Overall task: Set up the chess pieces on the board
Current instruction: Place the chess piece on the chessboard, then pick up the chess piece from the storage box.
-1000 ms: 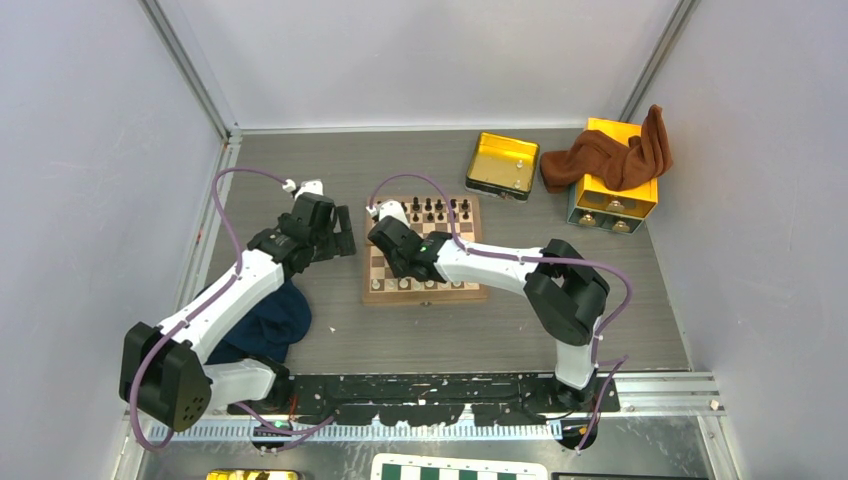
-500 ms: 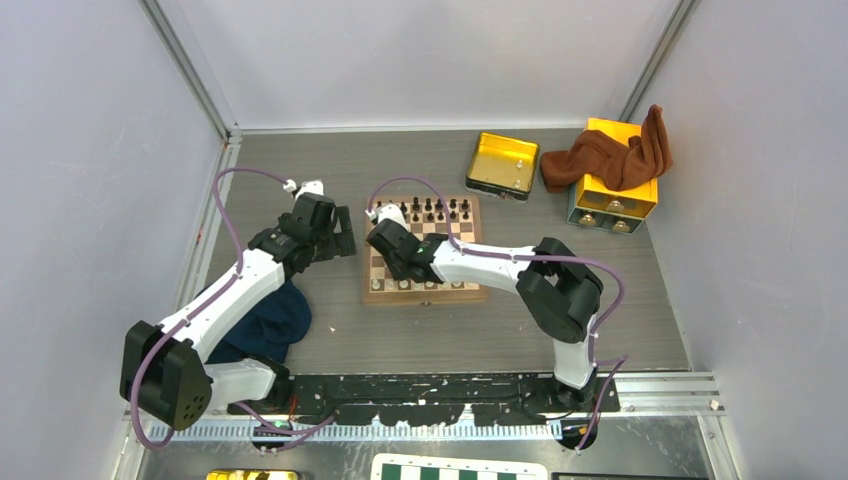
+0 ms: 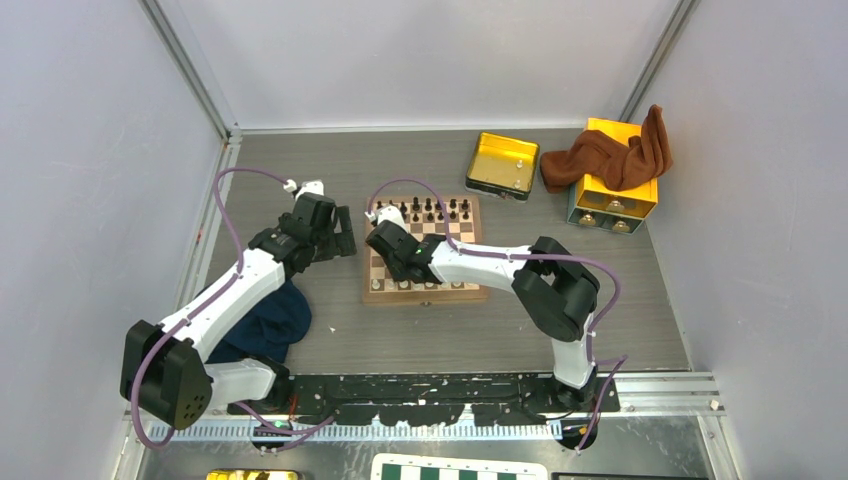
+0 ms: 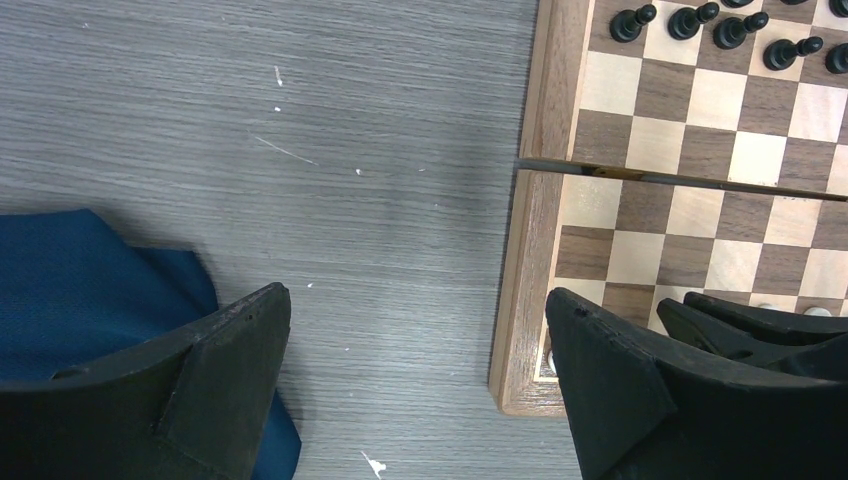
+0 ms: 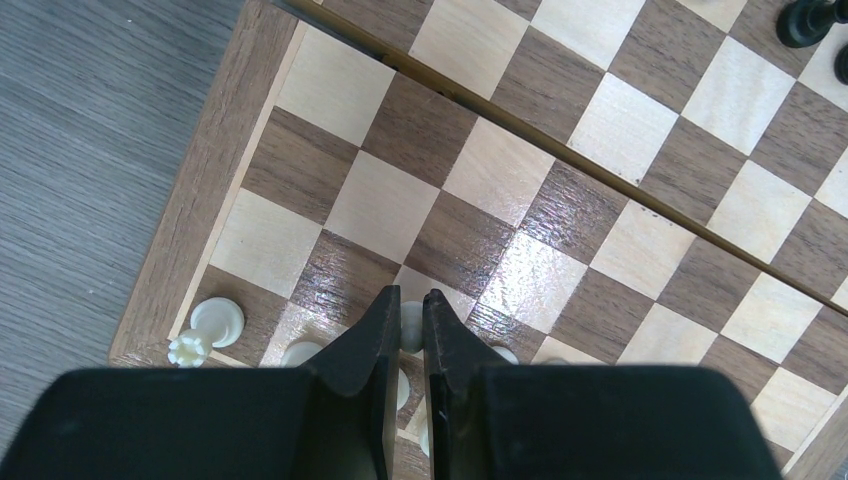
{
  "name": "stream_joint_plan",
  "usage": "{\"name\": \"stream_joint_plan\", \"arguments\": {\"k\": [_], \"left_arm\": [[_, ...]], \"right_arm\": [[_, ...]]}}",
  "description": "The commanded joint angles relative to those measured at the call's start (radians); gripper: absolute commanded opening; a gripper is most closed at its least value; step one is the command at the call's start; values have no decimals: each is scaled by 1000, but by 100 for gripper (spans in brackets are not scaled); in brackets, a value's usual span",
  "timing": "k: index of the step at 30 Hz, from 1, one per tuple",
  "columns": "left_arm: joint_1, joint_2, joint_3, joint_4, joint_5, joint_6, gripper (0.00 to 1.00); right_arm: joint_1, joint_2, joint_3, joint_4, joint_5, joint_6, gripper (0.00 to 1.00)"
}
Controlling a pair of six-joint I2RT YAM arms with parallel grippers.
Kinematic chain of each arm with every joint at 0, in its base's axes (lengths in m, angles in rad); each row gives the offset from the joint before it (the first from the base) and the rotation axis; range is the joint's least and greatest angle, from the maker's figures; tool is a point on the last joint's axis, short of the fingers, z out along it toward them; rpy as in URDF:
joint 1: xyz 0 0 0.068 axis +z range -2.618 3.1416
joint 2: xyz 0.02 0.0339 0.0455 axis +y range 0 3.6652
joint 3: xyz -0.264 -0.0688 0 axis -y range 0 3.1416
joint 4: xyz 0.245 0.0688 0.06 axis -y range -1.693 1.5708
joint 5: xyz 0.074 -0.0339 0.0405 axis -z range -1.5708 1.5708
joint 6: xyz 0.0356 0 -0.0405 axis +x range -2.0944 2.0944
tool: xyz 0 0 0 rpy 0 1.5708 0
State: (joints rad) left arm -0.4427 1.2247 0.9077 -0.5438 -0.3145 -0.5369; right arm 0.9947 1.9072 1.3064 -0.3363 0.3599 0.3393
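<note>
My right gripper should open now: the small cream-white piece is over a second-row square, clear of its neighbours, so the piece would end there.
The board (image 3: 468, 232) lies mid-table, with dark chess pieces (image 3: 430, 208) along its far rows and cream-white ones (image 3: 420, 285) along its near edge. My right gripper (image 5: 411, 300) hovers over the board's near left corner. It is shut on a small cream-white piece (image 5: 410, 325) above the second row. A white rook (image 5: 205, 332) stands in the corner beside it. My left gripper (image 4: 417, 300) stands open over bare table just left of the board's border (image 4: 530, 200), with nothing between its fingers. Dark pawns (image 4: 690, 20) show at the top of the left wrist view.
A blue cloth (image 3: 265, 320) lies under the left arm. An open yellow tin (image 3: 502, 165) sits behind the board. At back right, a brown cloth (image 3: 610, 160) drapes over a yellow box (image 3: 620, 195). A green-and-white checkered board (image 3: 460, 468) lies at the near edge.
My right gripper has sunk slightly lower over the board with the white piece still in it. The left arm has not moved.
</note>
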Motion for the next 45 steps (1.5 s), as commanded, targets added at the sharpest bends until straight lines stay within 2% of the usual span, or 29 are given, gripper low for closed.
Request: {"name": "stream_joint_plan", "arguments": {"k": [1, 9, 26, 35, 40, 45], "left_arm": [[5, 3, 3, 28, -21, 17, 99], [5, 6, 5, 31, -15, 15, 99], [5, 12, 16, 31, -15, 10, 99], [6, 12, 31, 27, -22, 11, 99], [9, 16, 47, 25, -26, 13, 99], [12, 16, 56, 23, -28, 13, 99]], "right_arm": [[4, -7, 15, 29, 19, 10, 11], [3, -10, 22, 23, 28, 3, 23], [4, -36, 65, -3, 30, -20, 29], [3, -67, 173, -57, 39, -41, 30], [-7, -70, 260, -81, 91, -78, 41], [-97, -68, 331, -91, 108, -88, 44]]}}
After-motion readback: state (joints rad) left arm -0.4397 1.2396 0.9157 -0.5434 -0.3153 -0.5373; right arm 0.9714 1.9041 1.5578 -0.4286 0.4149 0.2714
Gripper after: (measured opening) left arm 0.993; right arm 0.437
